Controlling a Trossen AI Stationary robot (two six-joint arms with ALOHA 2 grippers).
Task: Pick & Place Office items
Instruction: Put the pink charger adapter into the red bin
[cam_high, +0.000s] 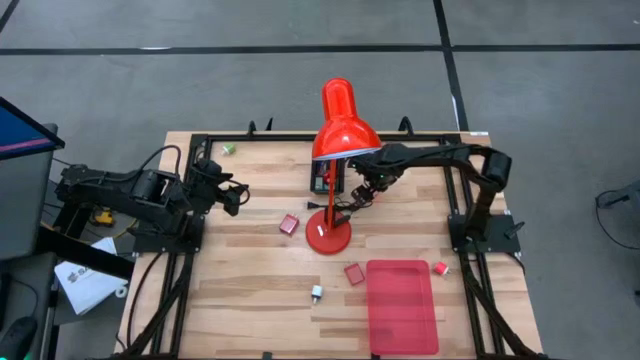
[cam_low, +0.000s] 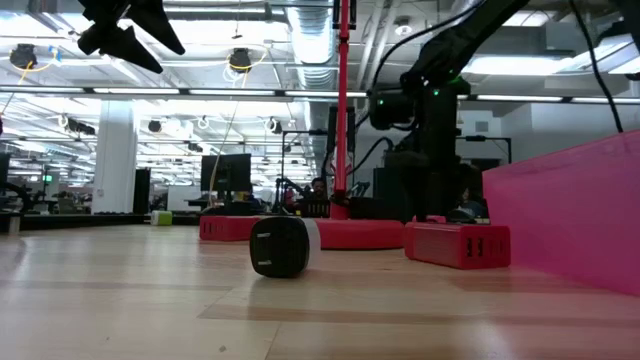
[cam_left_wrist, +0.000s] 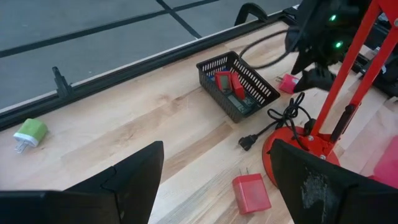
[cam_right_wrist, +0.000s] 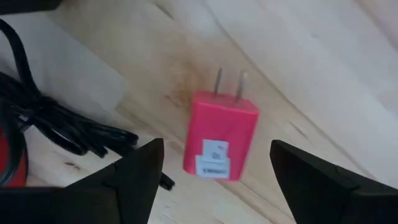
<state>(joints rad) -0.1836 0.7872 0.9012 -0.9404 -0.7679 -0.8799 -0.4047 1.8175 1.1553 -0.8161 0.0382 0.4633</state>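
Observation:
Next, my right gripper picks up the pink plug block by its long sides to move it into the red tray (cam_high: 402, 307).
My right gripper (cam_right_wrist: 214, 180) is open and hovers just above a pink plug-in block (cam_right_wrist: 221, 143) that lies flat on the table, prongs away from the fingers, which stand on either side without touching it. It is next to the red lamp's base (cam_high: 328, 236). My left gripper (cam_left_wrist: 214, 186) is open and empty, raised over the table's left part (cam_high: 236, 196). Other pieces lie on the table: red blocks (cam_high: 289, 224) (cam_high: 354, 272) (cam_high: 439, 268), a white-silver one (cam_high: 316, 292), and a green one (cam_high: 229, 148) at the far edge.
The tall red desk lamp (cam_high: 343, 125) stands mid-table, and its black cord (cam_right_wrist: 56, 124) lies beside the pink block. A black mesh basket (cam_left_wrist: 236, 84) with a few pieces stands behind the lamp. A flat red tray (cam_high: 402, 305) lies at the near right.

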